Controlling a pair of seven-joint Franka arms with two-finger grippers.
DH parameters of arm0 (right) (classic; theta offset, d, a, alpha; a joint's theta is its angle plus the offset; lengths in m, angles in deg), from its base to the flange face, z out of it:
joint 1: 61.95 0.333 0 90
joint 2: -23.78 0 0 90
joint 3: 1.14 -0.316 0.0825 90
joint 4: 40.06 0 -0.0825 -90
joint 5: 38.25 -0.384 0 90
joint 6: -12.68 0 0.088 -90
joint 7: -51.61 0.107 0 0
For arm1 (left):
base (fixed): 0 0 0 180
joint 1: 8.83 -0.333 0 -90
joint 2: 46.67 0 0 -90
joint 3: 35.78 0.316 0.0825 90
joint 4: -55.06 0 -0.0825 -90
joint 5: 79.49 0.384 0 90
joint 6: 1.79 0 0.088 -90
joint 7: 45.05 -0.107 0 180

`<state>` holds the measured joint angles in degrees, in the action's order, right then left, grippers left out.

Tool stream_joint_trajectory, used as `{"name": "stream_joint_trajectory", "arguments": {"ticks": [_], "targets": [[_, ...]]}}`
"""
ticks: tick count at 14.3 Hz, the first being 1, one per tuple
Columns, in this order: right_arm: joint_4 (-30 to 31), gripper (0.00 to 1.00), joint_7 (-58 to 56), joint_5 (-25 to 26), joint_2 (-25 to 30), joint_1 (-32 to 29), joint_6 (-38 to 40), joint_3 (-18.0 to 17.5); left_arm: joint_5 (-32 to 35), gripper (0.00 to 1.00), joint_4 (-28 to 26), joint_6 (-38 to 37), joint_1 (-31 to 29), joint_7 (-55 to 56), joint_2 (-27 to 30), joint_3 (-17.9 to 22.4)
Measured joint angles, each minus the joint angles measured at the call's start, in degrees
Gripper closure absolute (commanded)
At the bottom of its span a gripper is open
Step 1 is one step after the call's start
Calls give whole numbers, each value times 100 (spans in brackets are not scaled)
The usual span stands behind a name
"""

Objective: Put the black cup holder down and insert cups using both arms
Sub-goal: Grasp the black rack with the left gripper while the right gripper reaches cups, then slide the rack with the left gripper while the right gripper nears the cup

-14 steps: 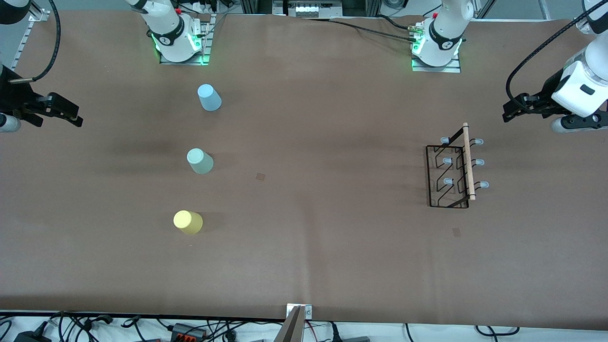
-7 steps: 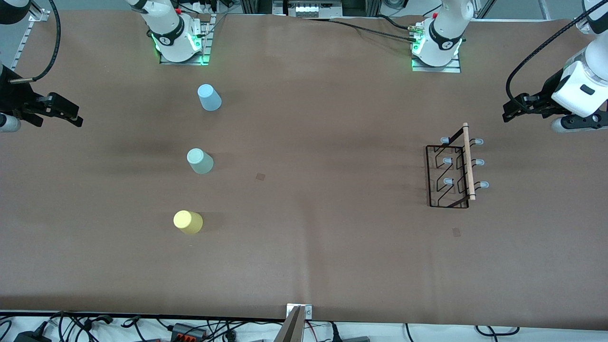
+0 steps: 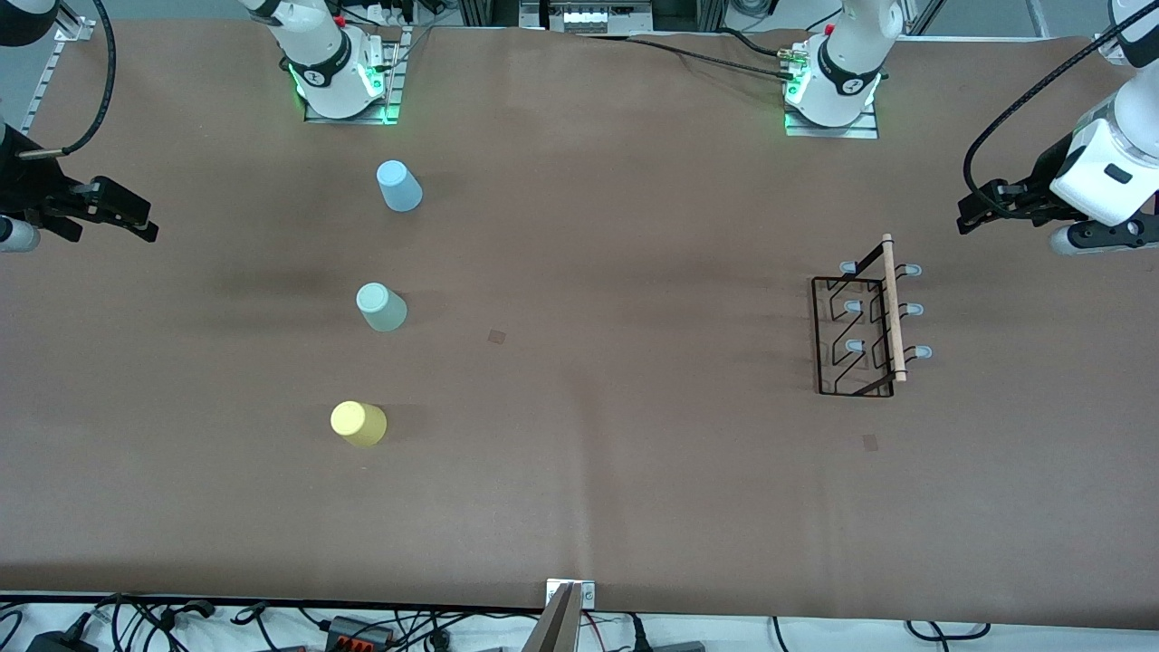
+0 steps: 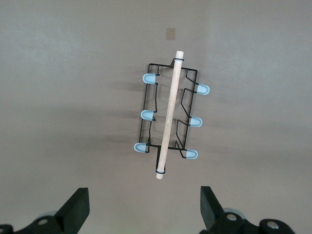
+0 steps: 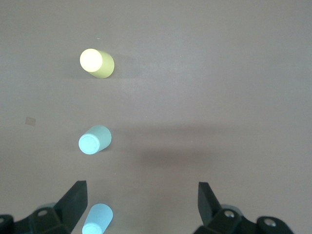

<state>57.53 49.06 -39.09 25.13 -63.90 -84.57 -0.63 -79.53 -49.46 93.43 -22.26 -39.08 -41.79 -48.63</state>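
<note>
My left gripper takes hold of the black cup holder by its wooden rod (image 3: 894,308) (image 4: 169,115) next, to place the holder.
The black cup holder (image 3: 862,333) stands on the table toward the left arm's end, its wooden rod (image 3: 894,308) on top and pale-tipped prongs on both sides. My left gripper (image 3: 969,215) hangs open in the air beside it, near the table's end. In the left wrist view the holder (image 4: 169,117) lies ahead of the open left gripper (image 4: 145,209). The blue cup (image 3: 398,186), mint cup (image 3: 381,307) and yellow cup (image 3: 359,423) stand in a row toward the right arm's end. My right gripper (image 3: 143,223) hovers open, apart from them. The right wrist view shows the yellow cup (image 5: 96,63), mint cup (image 5: 95,139) and blue cup (image 5: 97,219) ahead of the right gripper (image 5: 141,202).
The brown table (image 3: 589,453) stretches wide between the cups and the holder. Two small darker squares mark it, one near the middle (image 3: 496,337) and one nearer the front camera than the holder (image 3: 870,442). Both arm bases (image 3: 340,81) stand along the table's back edge.
</note>
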Motion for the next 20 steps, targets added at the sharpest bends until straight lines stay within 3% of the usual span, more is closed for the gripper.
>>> {"name": "stream_joint_trajectory", "arguments": {"ticks": [7,9,13,16,20], "targets": [[52,0,0,-1,-54,1,-1,-1,1,0,-125,578,-107,-473,-529,17],[79,0,0,-1,-167,2,-6,-6,1,0,-483,1243,-99,-533,-706,1],[90,0,0,-4,-555,79,-40,-47,1,0,-1698,2829,-57,-536,-791,-194],[92,0,0,-5,-809,300,-52,-65,1,0,-2156,3279,-42,-536,-813,-237],[94,0,48,-5,-1105,642,-159,-71,1,25,-2269,3525,-41,-536,-863,-265]]}}
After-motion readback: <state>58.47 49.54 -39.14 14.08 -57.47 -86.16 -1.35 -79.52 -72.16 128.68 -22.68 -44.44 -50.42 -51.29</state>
